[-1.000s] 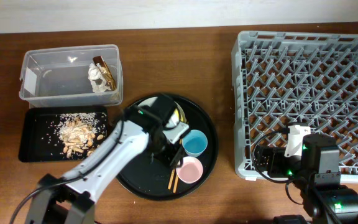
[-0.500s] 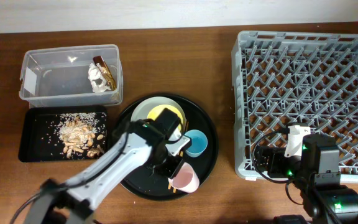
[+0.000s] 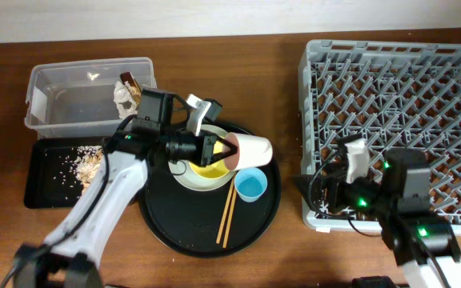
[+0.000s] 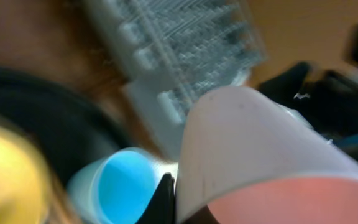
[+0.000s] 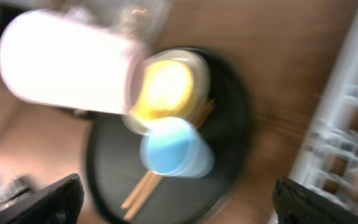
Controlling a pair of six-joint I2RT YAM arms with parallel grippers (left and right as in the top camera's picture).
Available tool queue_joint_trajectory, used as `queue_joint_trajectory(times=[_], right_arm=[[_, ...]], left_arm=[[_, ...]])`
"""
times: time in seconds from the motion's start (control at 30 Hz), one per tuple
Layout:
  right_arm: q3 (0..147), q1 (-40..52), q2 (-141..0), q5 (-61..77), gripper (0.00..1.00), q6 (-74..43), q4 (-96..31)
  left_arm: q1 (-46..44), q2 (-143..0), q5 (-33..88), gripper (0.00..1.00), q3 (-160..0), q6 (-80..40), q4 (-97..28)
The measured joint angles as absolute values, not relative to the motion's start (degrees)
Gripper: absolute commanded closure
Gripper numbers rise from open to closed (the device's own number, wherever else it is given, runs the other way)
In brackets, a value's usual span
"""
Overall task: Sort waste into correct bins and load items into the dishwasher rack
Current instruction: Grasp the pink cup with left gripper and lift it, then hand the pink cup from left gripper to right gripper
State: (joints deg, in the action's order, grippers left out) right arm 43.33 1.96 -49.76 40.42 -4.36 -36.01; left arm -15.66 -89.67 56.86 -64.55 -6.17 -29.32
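Note:
My right gripper grabs the closed end of the pink cup (image 3: 251, 150) next, opposite the left gripper's hold on the cup's rim, to load it rim-first into the rack.
My left gripper (image 3: 229, 150) is shut on the pink cup (image 3: 251, 150) and holds it on its side above the round black tray (image 3: 166, 220). In the left wrist view one finger (image 4: 166, 196) presses the rim of the pink cup (image 4: 260, 155). The yellow bowl (image 3: 206, 166) sits on the grey-green plate (image 3: 184, 178). The blue cup (image 3: 250, 186) and the chopsticks (image 3: 228, 216) lie on the tray. My right gripper (image 3: 310, 192) is open and empty at the rack's (image 3: 398, 104) front left corner. Its view (image 5: 185, 208) shows the pink cup (image 5: 67, 62), yellow bowl (image 5: 163, 90) and blue cup (image 5: 173, 149).
The clear tub (image 3: 70, 104) at the back left holds the tissue (image 3: 122, 96) and the wrapper (image 3: 132, 84). The shallow black tray (image 3: 46, 180) in front of it holds food scraps (image 3: 86, 164). The rack fills the right side.
My left gripper took hold of the pink cup, lifted it off the round tray and tipped it sideways. My right gripper moved left past the rack's corner.

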Motion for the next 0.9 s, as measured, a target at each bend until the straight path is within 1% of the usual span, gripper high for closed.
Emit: queue_joint_trajectory(times=[0.07, 0.13, 0.2, 0.27, 0.37, 0.57, 0.63, 0.7, 0.73, 0.77, 0.83, 0.9], right_arm=[[43.4, 2.0, -54.7, 49.5, 0.02, -2.6, -32.1], [43.4, 2.0, -58.7, 55.6, 0.02, -1.7, -28.1], [43.5, 2.0, -63.9, 62.1, 0.02, -1.2, -23.7], [43.4, 2.0, -67.3, 64.8, 0.02, -1.1, -21.2], [43.4, 2.0, -70.6, 70.0, 0.02, -1.0, -16.0], [43.4, 2.0, -71.5, 76.5, 0.00, -1.1, -13.0], [43.4, 2.0, -71.6, 79.7, 0.04, -1.0, -11.3], [43.4, 2.0, -71.6, 81.8, 0.04, -1.0, -11.1], [43.4, 2.3, -71.6, 82.4, 0.07, -1.0, -11.0], [43.4, 3.2, -71.6, 82.6, 0.10, -1.0, -10.6], [43.4, 4.3, -71.7, 81.8, 0.11, -1.0, -10.2], [43.4, 5.6, -71.7, 80.8, 0.14, -1.0, -10.2]], left_arm=[[-15.6, -94.3, 67.1, 1.00, -64.6, -6.6, -24.5], [-15.7, -97.0, 72.9, 1.00, -64.6, -7.0, -23.6], [-15.7, -97.3, 75.7, 1.00, -64.6, -7.3, -23.0], [-15.7, -97.3, 77.8, 1.00, -64.6, -7.5, -22.5], [-15.9, -97.3, 79.3, 1.00, -64.6, -8.0, -22.4], [-18.6, -97.3, 79.6, 1.00, -64.6, -8.1, -21.7], [-19.0, -97.3, 79.5, 1.00, -64.6, -8.1, -21.6], [-19.1, -97.3, 79.4, 1.00, -64.6, -8.3, -21.6], [-19.1, -97.3, 79.1, 1.00, -64.6, -8.5, -21.6], [-19.1, -97.3, 79.0, 1.00, -64.6, -8.8, -21.6], [-19.1, -97.3, 79.5, 1.00, -64.6, -8.9, -21.6], [-19.1, -97.3, 80.0, 1.00, -64.6, -8.9, -21.6]])
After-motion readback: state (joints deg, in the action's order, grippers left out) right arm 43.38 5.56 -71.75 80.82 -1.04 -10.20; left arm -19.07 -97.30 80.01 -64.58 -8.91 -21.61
